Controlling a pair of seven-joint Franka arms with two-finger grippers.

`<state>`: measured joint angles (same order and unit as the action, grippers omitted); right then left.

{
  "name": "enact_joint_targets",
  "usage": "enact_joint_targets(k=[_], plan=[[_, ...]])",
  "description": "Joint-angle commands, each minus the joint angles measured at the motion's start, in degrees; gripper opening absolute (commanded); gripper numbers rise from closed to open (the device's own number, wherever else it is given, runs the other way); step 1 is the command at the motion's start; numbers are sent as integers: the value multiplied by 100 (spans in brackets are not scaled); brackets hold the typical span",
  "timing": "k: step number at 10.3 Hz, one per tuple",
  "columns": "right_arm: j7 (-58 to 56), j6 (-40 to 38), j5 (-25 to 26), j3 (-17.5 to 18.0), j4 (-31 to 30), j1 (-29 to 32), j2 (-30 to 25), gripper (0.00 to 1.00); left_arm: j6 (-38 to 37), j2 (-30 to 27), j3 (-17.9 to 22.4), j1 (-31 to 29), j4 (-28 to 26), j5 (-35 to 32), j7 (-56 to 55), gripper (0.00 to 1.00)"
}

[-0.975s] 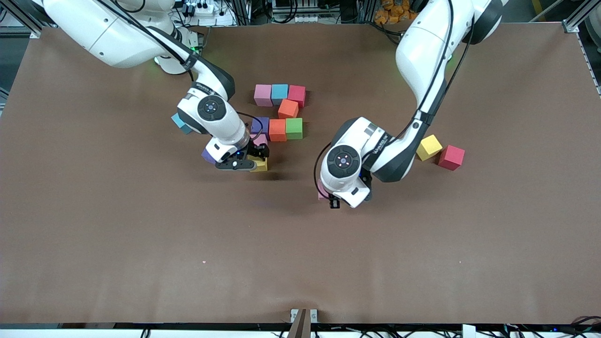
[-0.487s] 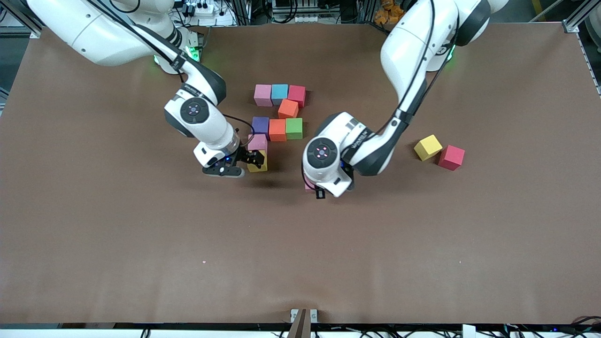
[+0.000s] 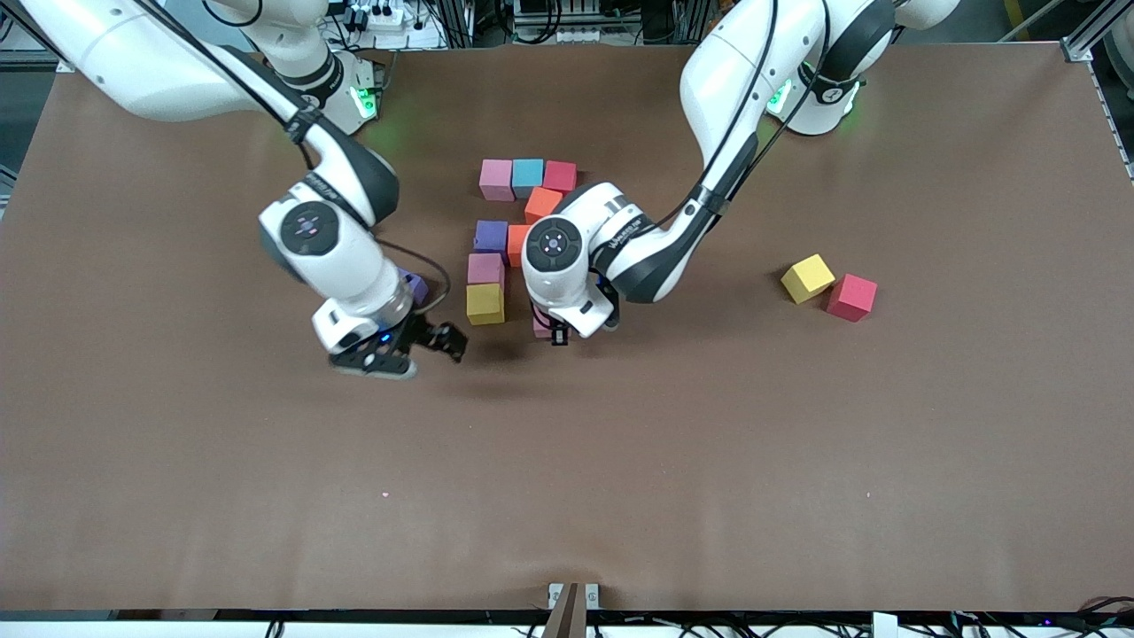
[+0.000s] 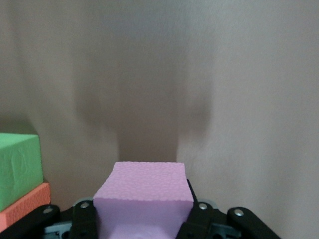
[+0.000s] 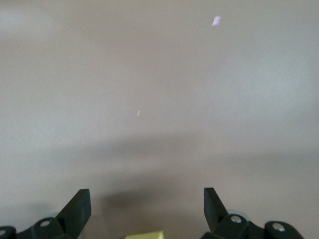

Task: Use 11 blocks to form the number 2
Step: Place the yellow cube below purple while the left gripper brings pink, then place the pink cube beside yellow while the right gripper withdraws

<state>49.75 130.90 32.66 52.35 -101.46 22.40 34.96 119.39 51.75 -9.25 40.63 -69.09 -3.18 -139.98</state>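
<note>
The held pink block's base is still short of the spot beside the yellow block and needs to move about 6 cm across, toward that yellow block, and about 5 cm down before the robot opens its left gripper.
The partly built number 2 lies mid-table: a pink, a blue and a red block in a row, then orange, purple, another orange, pink and yellow. My left gripper is shut on a pink block low over the table beside the yellow one. The green block shows only in the left wrist view, beside the orange block. My right gripper hangs open and empty just off the yellow block.
A loose yellow block and a red block lie together toward the left arm's end of the table. A purple block peeks out beside the right arm's wrist. The brown table stretches bare nearer the front camera.
My right gripper opened, left the yellow block under the pink one and drew back toward the front camera. My left arm carried its pink block in toward the figure.
</note>
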Motion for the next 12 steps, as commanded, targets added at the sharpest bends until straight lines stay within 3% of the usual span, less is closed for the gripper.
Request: enact_joint_targets(k=[1, 3, 4, 5, 6, 8, 9, 11, 12], plan=[[-1312, -1201, -311, -364, 1220, -253, 196, 100, 329, 159, 64, 112, 53, 107, -247, 55], [-2701, -1897, -1257, -890, 1916, -402, 117, 100, 524, 265, 81, 208, 62, 107, -363, 55], [-3291, -2475, -1698, -1485, 2363, -752, 12, 100, 603, 282, 90, 235, 62, 115, -406, 55], [-3653, -3021, -1876, -2161, 2785, -1164, -128, 100, 682, 317, 99, 279, 71, 115, -468, 55], [-3953, -3304, -1982, -2498, 3016, -1307, -199, 100, 726, 379, 99, 375, 71, 115, -512, 55], [-4350, -3901, -2089, -2685, 3489, -1361, -366, 100, 735, 397, 116, 472, 79, 115, -521, 55], [-4447, -4314, -2080, -3008, 3815, -1553, -515, 100, 761, 423, 125, 525, 71, 107, -591, 55], [-4858, -4423, -2272, -4027, 3888, -2045, -954, 100, 814, 476, 125, 552, 71, 107, -600, 55], [-5018, -4441, -2752, -4457, 3845, -2143, -1173, 100, 823, 485, 125, 552, 71, 107, -600, 55]])
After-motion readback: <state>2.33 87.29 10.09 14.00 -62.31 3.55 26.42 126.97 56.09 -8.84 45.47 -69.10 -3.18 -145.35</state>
